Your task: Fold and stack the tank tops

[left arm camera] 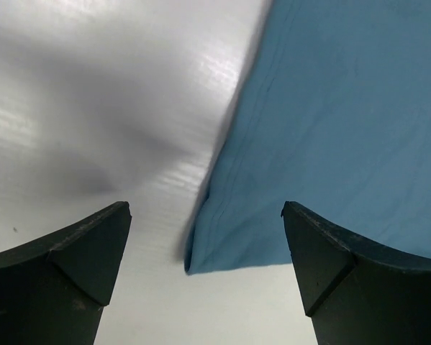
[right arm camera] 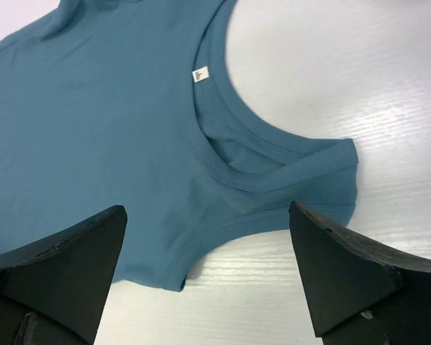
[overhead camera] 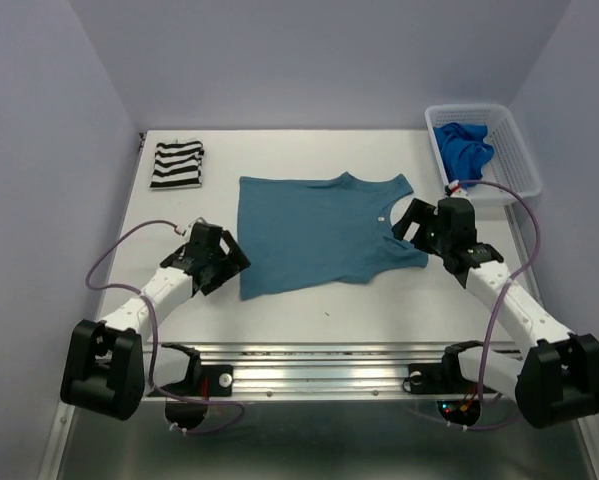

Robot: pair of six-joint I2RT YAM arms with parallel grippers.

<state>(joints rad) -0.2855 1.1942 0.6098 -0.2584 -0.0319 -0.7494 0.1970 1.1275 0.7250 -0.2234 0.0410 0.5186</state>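
Observation:
The teal tank top needs its near side folded over lengthwise, so my left gripper should grab it next by its near hem corner (overhead camera: 248, 292) (left arm camera: 205, 255).
A teal tank top (overhead camera: 319, 233) lies spread flat on the white table, hem to the left and straps to the right. My left gripper (overhead camera: 231, 262) hovers open at its near-left hem corner (left arm camera: 201, 255), nothing between the fingers. My right gripper (overhead camera: 416, 225) stands open over the near shoulder strap (right arm camera: 301, 172), beside the armhole (right arm camera: 222, 230). A folded black-and-white striped tank top (overhead camera: 176, 164) rests at the far left. A bright royal blue tank top (overhead camera: 463, 148) lies crumpled in the basket.
The white lattice basket (overhead camera: 519, 160) stands at the far right corner of the table (overhead camera: 309, 320). Purple walls close in the back and both sides. A metal rail (overhead camera: 319, 365) runs along the near edge between the arm bases.

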